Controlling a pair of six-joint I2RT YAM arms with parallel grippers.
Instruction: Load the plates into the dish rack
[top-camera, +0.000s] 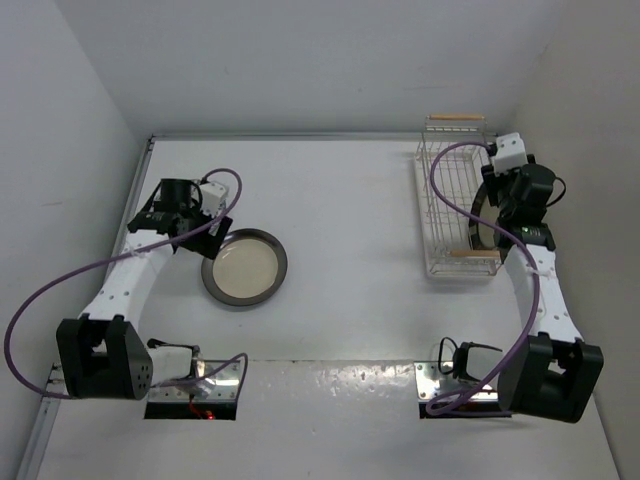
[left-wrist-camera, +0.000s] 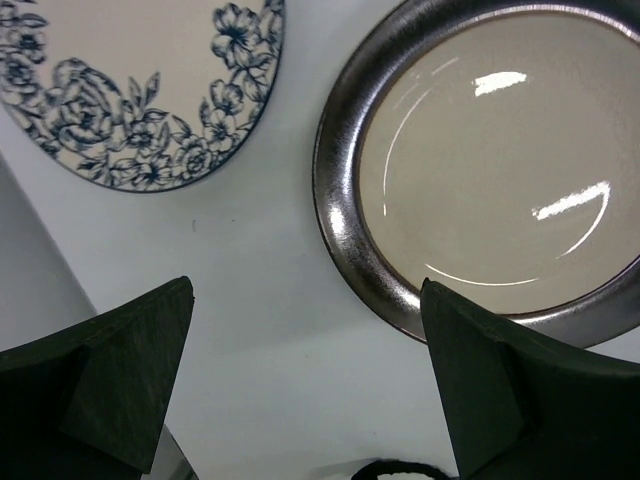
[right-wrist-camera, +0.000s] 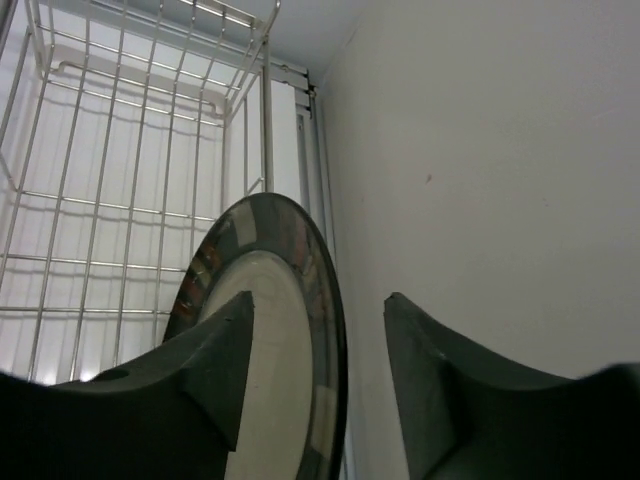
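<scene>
My left gripper next needs to pick up the cream plate by its rim nearest the floral plate (top-camera: 208, 276) (left-wrist-camera: 340, 218), leaving the opposite rim free for my right gripper.
In the left wrist view a cream plate with a plain dark rim (left-wrist-camera: 480, 170) lies flat on the table, and a white plate with blue flowers (left-wrist-camera: 140, 90) lies to its left. My left gripper (left-wrist-camera: 305, 283) hangs open over the bare table between them, holding nothing. From above, the cream plate (top-camera: 244, 267) shows, but the left gripper (top-camera: 170, 210) hides the floral one. A third plate with a patchy dark rim (right-wrist-camera: 285, 330) stands on edge inside the dish rack (right-wrist-camera: 120, 200). My right gripper (right-wrist-camera: 318, 297) straddles its rim with open jaws, the right finger clear of it.
The white wire dish rack (top-camera: 440, 200) sits at the back right, with a wooden handle (top-camera: 455, 118) at its far end. The right wall (right-wrist-camera: 500, 180) runs close beside the rack and the right gripper (top-camera: 500, 205). Purple cables loop off both arms.
</scene>
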